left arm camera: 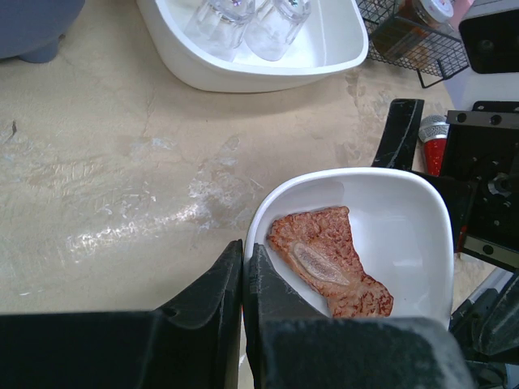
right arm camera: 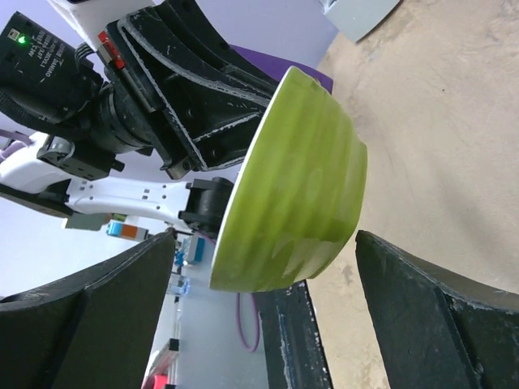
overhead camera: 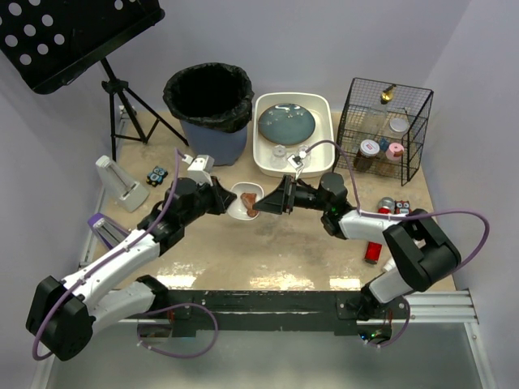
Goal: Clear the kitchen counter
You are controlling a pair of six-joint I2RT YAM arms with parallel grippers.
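Observation:
The bowl's free side, opposite my left gripper, is between my right gripper's fingers, so they should close and would hold it.
A small bowl, white inside and green outside, holds a piece of cooked brown meat. It is over the middle of the beige kitchen counter. My left gripper is shut on the bowl's near rim, with one jaw inside and one outside. The bowl looks tilted and raised off the counter. My right gripper is open on the bowl's other side. Its two fingers stand wide apart, with the bowl's green underside partly between them and not touching.
A white tub behind the bowl holds a blue plate and two glasses. A black wire basket with jars stands back right and a black-lined bin back left. Red items lie at right.

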